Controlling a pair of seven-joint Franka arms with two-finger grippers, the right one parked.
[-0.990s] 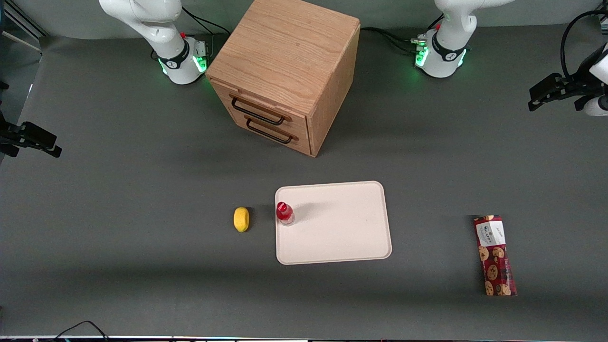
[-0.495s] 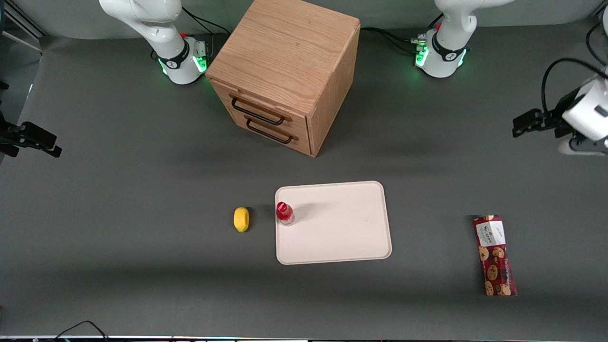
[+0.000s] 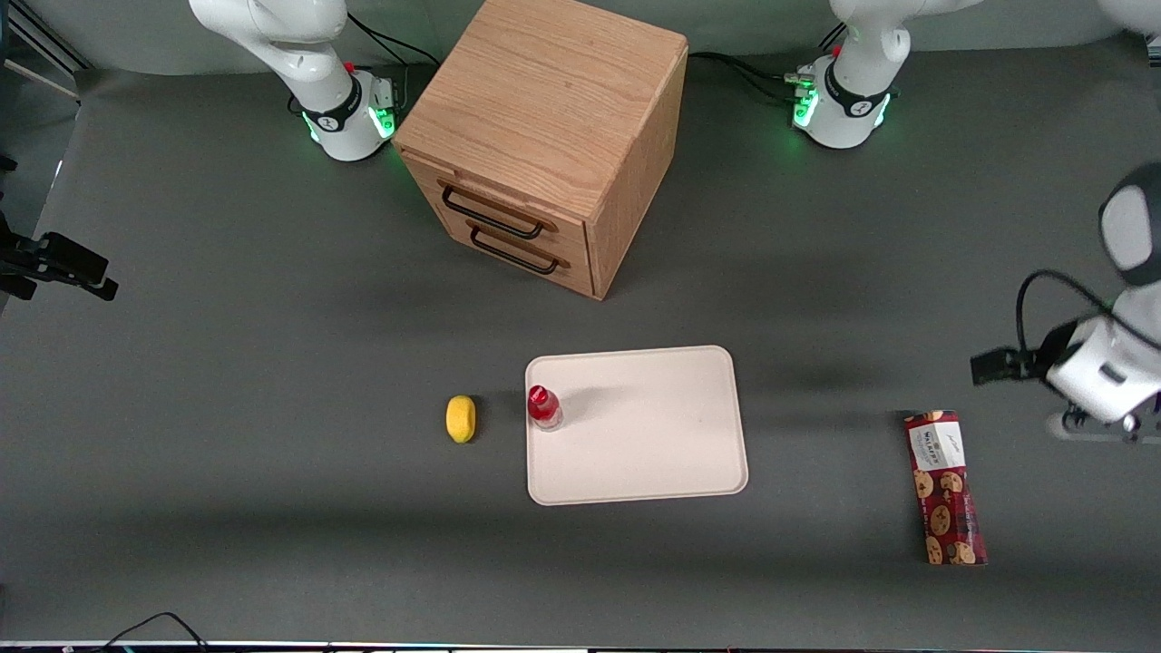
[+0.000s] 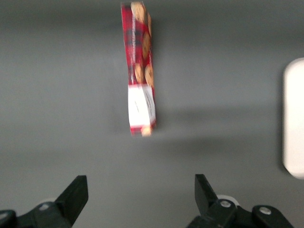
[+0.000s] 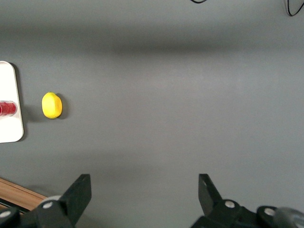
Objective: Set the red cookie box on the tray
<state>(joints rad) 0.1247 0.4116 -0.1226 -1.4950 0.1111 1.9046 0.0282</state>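
To place the red cookie box on the tray [image 3: 653,453], my left gripper should next pick up the box around its middle.
The red cookie box [image 3: 944,487] lies flat on the grey table toward the working arm's end, its white label on the end farther from the front camera. It also shows in the left wrist view [image 4: 140,71]. The tray [image 3: 653,453] lies mid-table, well apart from the box; one rounded edge of it shows in the left wrist view [image 4: 294,128]. My left gripper [image 3: 1093,424] hangs above the table beside the box's label end, slightly farther from the front camera. In the left wrist view the gripper [image 4: 140,185] is open and empty, with the box's label end ahead between its fingers.
A small red-capped bottle [image 3: 542,405] stands on the tray's edge nearest a yellow lemon [image 3: 461,418], which lies on the table beside the tray. A wooden drawer cabinet [image 3: 544,136] with two handles stands farther from the front camera than the tray.
My left gripper has come nearer to the front camera and lower, closing in on the cookie box's label end. Box, tray, bottle and lemon have not moved.
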